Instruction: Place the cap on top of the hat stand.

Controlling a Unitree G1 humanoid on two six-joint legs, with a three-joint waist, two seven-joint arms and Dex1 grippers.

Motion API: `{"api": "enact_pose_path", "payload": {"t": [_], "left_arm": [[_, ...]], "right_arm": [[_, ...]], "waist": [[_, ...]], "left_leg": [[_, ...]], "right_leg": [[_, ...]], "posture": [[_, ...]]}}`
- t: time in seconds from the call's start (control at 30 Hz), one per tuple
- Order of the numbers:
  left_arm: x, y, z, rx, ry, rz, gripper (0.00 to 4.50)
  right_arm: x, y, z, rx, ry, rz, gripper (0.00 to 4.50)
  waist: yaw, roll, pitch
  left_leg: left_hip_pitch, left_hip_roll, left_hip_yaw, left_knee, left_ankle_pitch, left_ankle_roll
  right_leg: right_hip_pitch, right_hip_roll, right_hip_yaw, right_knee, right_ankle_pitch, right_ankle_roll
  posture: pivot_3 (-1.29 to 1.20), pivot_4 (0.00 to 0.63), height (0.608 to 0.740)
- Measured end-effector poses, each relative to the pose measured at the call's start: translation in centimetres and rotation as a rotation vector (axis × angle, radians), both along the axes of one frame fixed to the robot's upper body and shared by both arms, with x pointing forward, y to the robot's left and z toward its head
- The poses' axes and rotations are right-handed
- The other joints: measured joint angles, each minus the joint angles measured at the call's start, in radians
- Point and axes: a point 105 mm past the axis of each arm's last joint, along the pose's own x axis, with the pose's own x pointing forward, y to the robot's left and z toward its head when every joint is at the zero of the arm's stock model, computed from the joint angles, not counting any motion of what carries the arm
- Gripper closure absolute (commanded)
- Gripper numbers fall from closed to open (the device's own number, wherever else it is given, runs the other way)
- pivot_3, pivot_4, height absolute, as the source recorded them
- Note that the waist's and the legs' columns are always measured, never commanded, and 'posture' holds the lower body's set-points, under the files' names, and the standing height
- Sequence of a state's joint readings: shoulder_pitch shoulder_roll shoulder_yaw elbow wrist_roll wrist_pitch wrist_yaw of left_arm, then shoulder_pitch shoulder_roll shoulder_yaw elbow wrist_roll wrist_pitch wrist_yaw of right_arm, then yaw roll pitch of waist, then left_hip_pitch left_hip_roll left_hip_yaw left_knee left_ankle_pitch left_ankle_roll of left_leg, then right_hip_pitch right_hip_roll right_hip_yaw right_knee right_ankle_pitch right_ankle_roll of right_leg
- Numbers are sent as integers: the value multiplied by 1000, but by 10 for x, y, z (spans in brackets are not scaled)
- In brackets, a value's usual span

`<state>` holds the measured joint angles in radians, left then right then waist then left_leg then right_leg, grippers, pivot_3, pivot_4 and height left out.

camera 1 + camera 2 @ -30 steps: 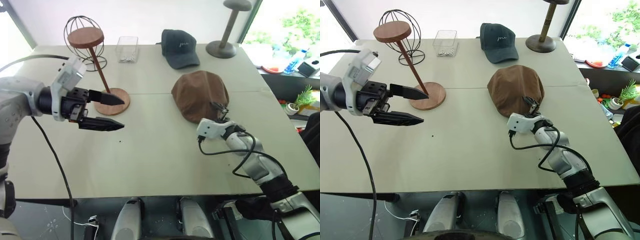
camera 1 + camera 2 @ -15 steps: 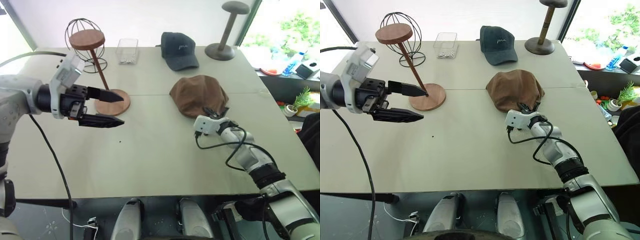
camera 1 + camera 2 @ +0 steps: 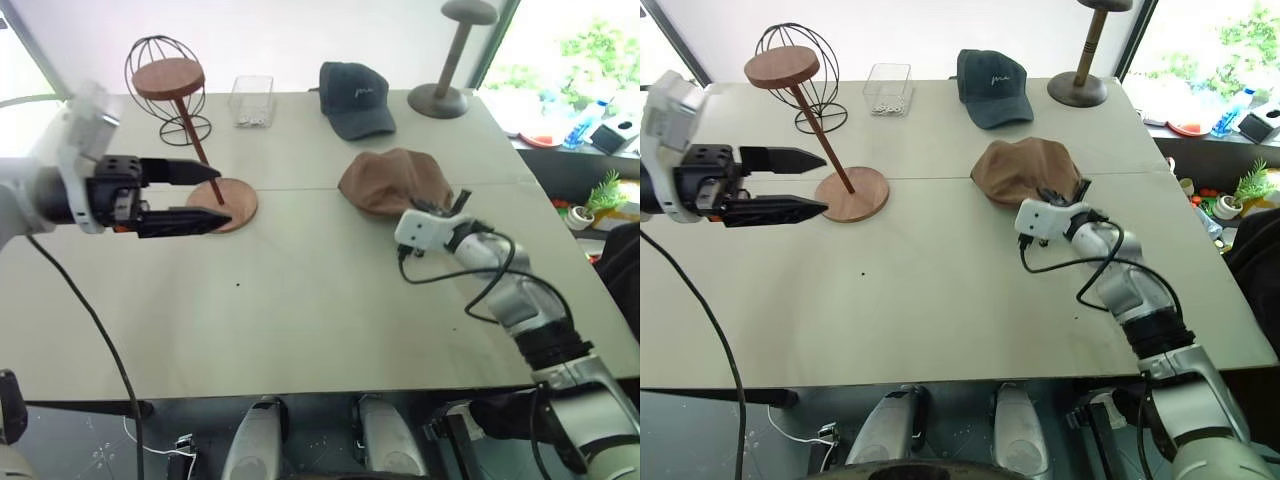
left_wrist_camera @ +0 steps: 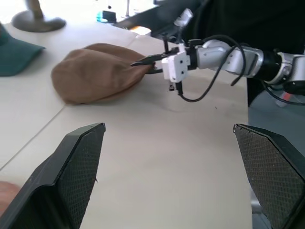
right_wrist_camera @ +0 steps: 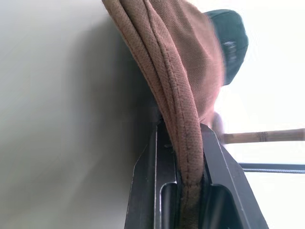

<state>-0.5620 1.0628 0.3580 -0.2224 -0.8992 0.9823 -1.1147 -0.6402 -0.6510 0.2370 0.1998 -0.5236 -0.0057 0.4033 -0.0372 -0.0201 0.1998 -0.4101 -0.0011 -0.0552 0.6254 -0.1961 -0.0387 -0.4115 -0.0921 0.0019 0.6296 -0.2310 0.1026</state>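
Next, my left gripper grabs the cap by its lower edge, a narrow fold of cloth beneath the cap's broad, rounded top.
The brown cap lies right of the table's middle, its near edge lifted off the surface. My right gripper is shut on that edge; in the right wrist view the stitched brim is pinched between the two black fingers. The hat stand, with wooden disc top, slanted rod and round base, stands at the left. My left gripper hangs open in front of the base, holding nothing. The left wrist view looks across at the cap and right gripper.
A dark navy baseball cap lies at the back. A grey thick-stemmed stand is at the back right. A black wire globe stand is behind the hat stand, with a clear box beside it. Clutter lies beyond the table's right edge.
My right gripper has shut on the cap's near edge and risen, lifting that edge off the table. My left gripper has drifted left and slightly up, still open.
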Motion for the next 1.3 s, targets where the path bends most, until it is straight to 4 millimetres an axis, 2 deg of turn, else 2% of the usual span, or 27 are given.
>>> {"api": "enact_pose_path", "payload": {"t": [0.1,0.17,0.23,0.33,0.47,0.57,0.63,0.77,1.0,1.1,1.2,1.3], "left_arm": [[-4,20,11,-53,-57,143,0],[-11,41,22,-101,-106,262,0],[-19,60,30,-137,-140,364,0],[-34,86,34,-170,-157,490,0],[-53,118,37,-191,-177,634,0],[-65,132,41,-210,-195,701,0],[-74,140,44,-225,-214,742,0],[-84,147,43,-227,-220,799,0],[-88,137,42,-219,-219,814,0],[-87,131,47,-227,-235,811,0],[-85,126,54,-232,-252,808,0],[-79,123,51,-222,-230,805,0]], "right_arm": [[6,22,79,26,-168,84,4488],[1,47,132,53,-290,177,4488],[-3,74,166,89,-362,268,4488],[-4,116,189,148,-378,395,4488],[-2,174,194,192,-337,526,4488],[-10,210,204,224,-339,613,4488],[-22,241,214,259,-336,686,4488],[-35,270,216,285,-328,750,4488],[-39,295,186,289,-232,803,4488],[-36,299,173,275,-204,791,4488],[-28,292,159,239,-209,764,4488],[-21,271,147,221,-219,761,4488]], "waist": [[-13,0,1],[-21,0,1],[-26,-1,1],[-35,-1,0],[-37,-1,1],[-31,-1,1],[-33,-1,0],[-34,-3,-1],[-35,-5,-2],[-34,-6,-2],[-33,-6,-2],[-31,-6,-2]], "left_leg": [[0,1,0,-5,0,0],[0,2,-1,-10,0,0],[0,3,-2,-12,0,0],[0,4,-1,-15,0,0],[0,5,0,-15,0,0],[-1,6,-1,-15,0,-1],[-1,6,-1,-15,0,-2],[-1,7,-1,-16,0,-3],[-1,7,-1,-16,1,-4],[-1,8,-2,-18,1,-4],[-1,9,-2,-18,1,-4],[-1,9,-2,-18,1,-4]], "right_leg": [[-3,1,0,1,0,0],[-5,2,0,1,1,1],[-7,4,0,1,1,1],[-8,5,-1,2,0,0],[-11,5,0,2,-1,-4],[-11,5,-1,2,-1,-5],[-11,5,-1,2,-1,-6],[-12,5,-1,1,-1,-6],[-12,6,-2,1,-1,-8],[-13,7,-2,1,-2,-9],[-13,9,-2,1,-2,-9],[-12,9,-2,2,-2,-9]], "posture": [[0,150,740],[0,150,740],[0,150,740],[0,150,740],[0,150,740],[0,150,740],[0,150,740],[0,150,740],[0,150,740],[0,150,740],[0,150,740],[0,150,740]]}}
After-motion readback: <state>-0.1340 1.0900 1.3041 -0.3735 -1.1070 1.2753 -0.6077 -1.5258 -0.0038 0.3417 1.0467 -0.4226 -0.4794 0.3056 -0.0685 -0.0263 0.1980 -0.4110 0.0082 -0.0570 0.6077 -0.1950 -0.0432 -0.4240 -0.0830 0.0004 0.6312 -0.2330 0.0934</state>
